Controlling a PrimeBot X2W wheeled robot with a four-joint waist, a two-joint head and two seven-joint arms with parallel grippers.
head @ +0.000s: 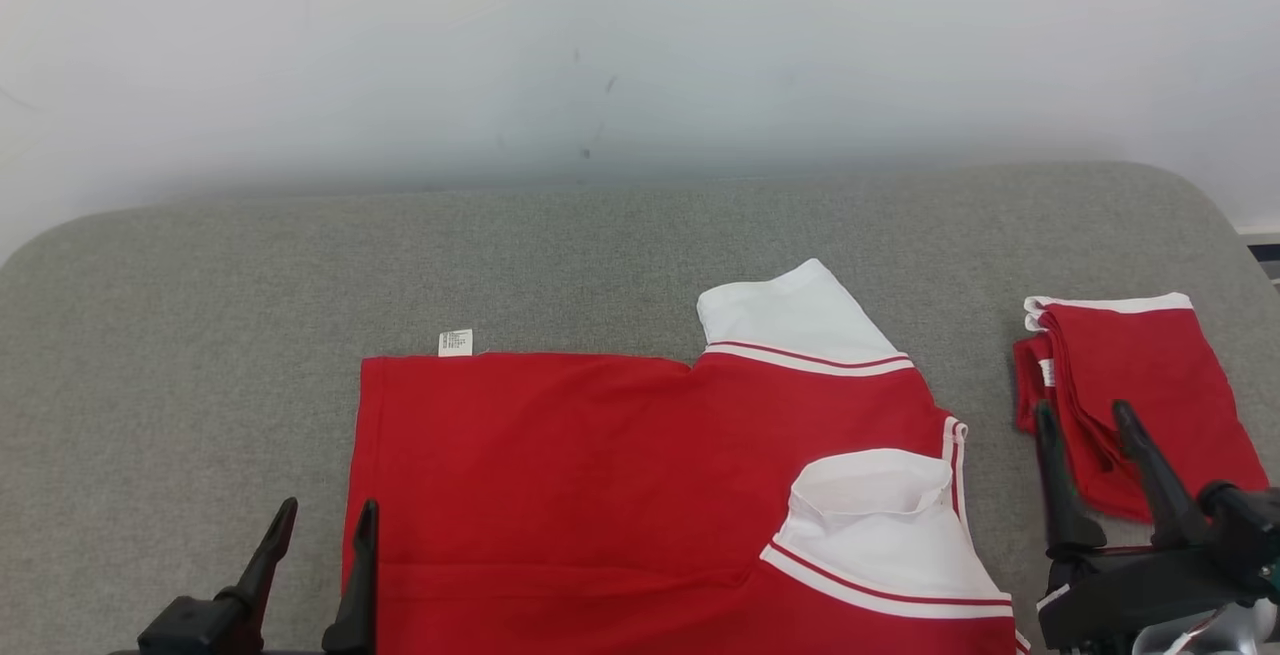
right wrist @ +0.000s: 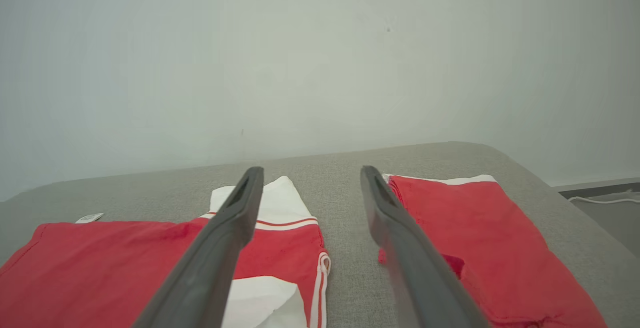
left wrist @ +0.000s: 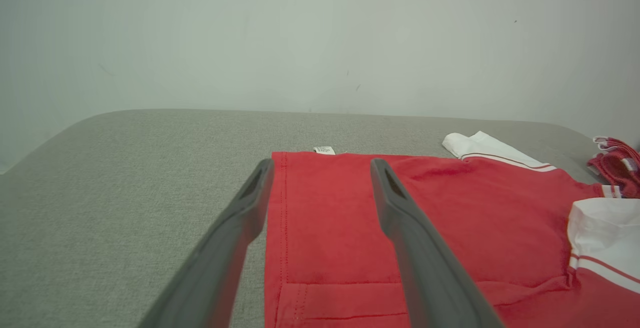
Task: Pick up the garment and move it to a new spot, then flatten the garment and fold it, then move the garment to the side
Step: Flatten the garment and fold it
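My left gripper grabs the hem corner [head: 369, 367] beside the white tag [head: 455, 342] next, to fold the red garment's body lengthwise.
A red garment [head: 600, 475] with white sleeves lies on the grey table [head: 200, 335] with its near side folded over, running off the head view's bottom edge. Both white sleeves point toward the wall, one at the far side [head: 790, 315] and one nearer [head: 880, 525]; a small white tag [head: 455, 342] sticks out at its far left corner. My left gripper [head: 325, 520] stands open at the garment's left hem [left wrist: 280, 228], holding nothing. My right gripper [head: 1085, 420] is open too, above the gap between the garment [right wrist: 125, 263] and a folded red piece.
A second red garment [head: 1140, 385], folded with a white edge, lies at the table's right end [right wrist: 480, 248]. A pale wall [head: 600, 55] rises behind the table. Bare grey surface stretches across the far side and the left. A white cable [right wrist: 600, 200] lies on the floor at right.
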